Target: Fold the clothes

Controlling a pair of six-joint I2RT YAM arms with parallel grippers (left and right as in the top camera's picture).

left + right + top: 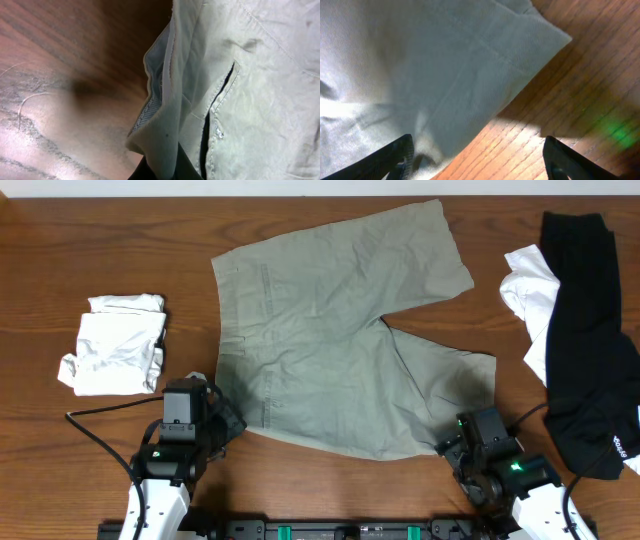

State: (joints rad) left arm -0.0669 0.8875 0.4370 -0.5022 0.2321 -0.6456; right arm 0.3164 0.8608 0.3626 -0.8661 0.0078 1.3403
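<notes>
The robot's right gripper needs to fold the near leg over onto the far leg next, so it should grab the near leg at the near corner of the hem.
Pale green shorts [330, 330] lie spread flat on the wooden table, waistband to the left and legs to the right. My left gripper [226, 420] is at the waistband's near corner. In the left wrist view it [161, 170] is shut on a fold of the waistband [165, 115], next to the slit of a back pocket. My right gripper [455, 442] is at the near leg's hem. In the right wrist view it [480, 160] is wide open, with the hem's edge [470, 75] lying by the left finger and bare wood between the fingers.
A folded white garment [115, 345] lies at the left of the table. A black garment [590, 350] lies over a white one [530, 285] at the right edge. The table's front edge is just behind both arms.
</notes>
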